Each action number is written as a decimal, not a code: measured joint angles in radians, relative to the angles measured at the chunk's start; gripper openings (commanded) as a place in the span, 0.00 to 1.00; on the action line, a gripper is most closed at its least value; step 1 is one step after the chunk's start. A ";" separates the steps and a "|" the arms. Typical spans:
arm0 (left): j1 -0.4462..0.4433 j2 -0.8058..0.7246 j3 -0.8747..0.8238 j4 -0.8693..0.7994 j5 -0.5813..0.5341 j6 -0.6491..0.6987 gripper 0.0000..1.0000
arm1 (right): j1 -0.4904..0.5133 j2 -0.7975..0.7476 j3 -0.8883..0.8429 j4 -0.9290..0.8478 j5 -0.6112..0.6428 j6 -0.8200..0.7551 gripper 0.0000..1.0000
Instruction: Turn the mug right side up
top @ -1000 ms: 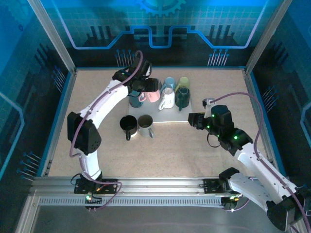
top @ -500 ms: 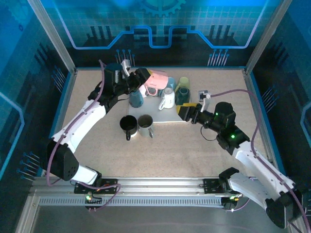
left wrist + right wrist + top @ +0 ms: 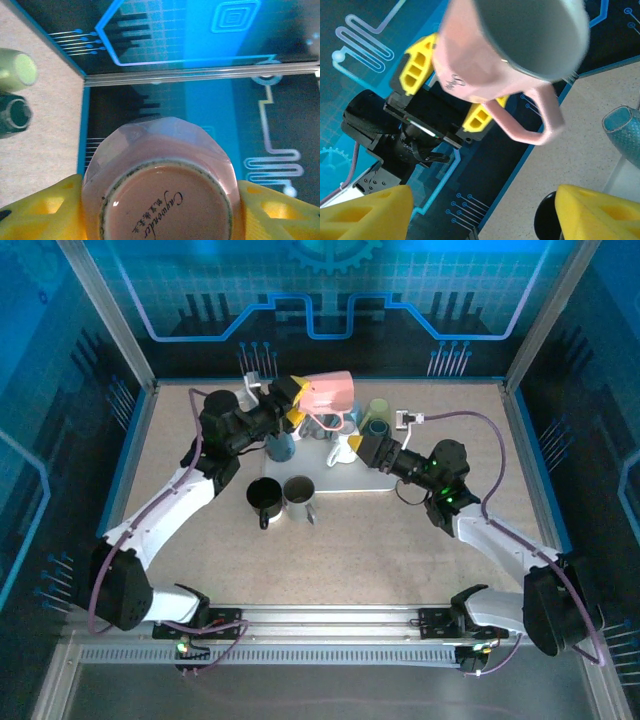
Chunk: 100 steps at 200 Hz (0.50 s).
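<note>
My right gripper grabs the pink mug by its hanging handle (image 3: 329,427) (image 3: 534,135) next, which leaves the printed base free to set the mug right side up.
My left gripper (image 3: 298,404) is shut on the pink mug (image 3: 328,392) and holds it in the air above the back of the tray, lying on its side. In the left wrist view the mug's printed base (image 3: 165,200) sits between my yellow fingers (image 3: 40,212). From the right wrist the mug (image 3: 485,55) shows its grey mouth, its handle (image 3: 540,122) hanging down. My right gripper (image 3: 355,447) is to the right of the mug and a little lower. It points at the mug and stands open (image 3: 480,220) with nothing between its fingers.
A white tray (image 3: 345,480) carries a blue mug (image 3: 280,446), a white mug (image 3: 340,450) and a green mug (image 3: 377,414). In front of it on the table stand a black mug (image 3: 264,497) and a grey mug (image 3: 299,495).
The left arm lifted the pink mug off the tray and tipped it onto its side. The right arm swung left towards it and its jaws spread wider.
</note>
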 measured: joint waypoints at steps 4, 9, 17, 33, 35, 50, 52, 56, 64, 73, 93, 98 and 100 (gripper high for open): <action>0.000 -0.005 -0.002 0.008 0.003 -0.003 0.45 | 0.000 0.004 0.002 0.004 0.000 0.000 0.75; 0.000 -0.010 -0.003 0.017 0.004 -0.008 0.45 | 0.000 0.010 0.003 0.008 0.000 0.000 0.75; 0.000 -0.018 -0.006 0.025 0.007 -0.016 0.45 | 0.000 0.018 0.006 0.009 -0.001 0.000 0.75; 0.000 -0.027 -0.011 0.032 0.014 -0.026 0.45 | 0.000 0.038 0.010 0.015 -0.001 0.000 0.75; 0.000 -0.028 -0.012 0.033 0.014 -0.026 0.45 | 0.000 0.042 0.011 0.016 -0.003 0.000 0.75; 0.000 -0.030 -0.014 0.034 0.022 -0.028 0.45 | 0.000 0.069 0.026 0.026 -0.014 0.000 0.75; 0.000 -0.030 -0.015 0.034 0.022 -0.028 0.45 | 0.000 0.072 0.028 0.028 -0.014 0.000 0.75; 0.000 -0.030 -0.017 0.034 0.024 -0.031 0.45 | 0.000 0.080 0.033 0.031 -0.018 0.000 0.75; 0.000 -0.031 -0.022 0.035 0.029 -0.035 0.45 | 0.000 0.095 0.045 0.037 -0.025 0.000 0.75; 0.000 -0.031 -0.030 0.037 0.032 -0.045 0.45 | 0.000 0.111 0.061 0.039 -0.038 -0.003 0.75; 0.000 -0.035 -0.052 0.040 0.037 -0.050 0.45 | -0.001 0.149 0.101 0.050 -0.067 -0.009 0.74; 0.000 -0.039 -0.058 0.040 0.037 -0.051 0.44 | -0.002 0.163 0.112 0.060 -0.076 -0.009 0.74; 0.000 -0.039 -0.059 0.040 0.037 -0.051 0.44 | -0.002 0.166 0.115 0.062 -0.079 -0.008 0.73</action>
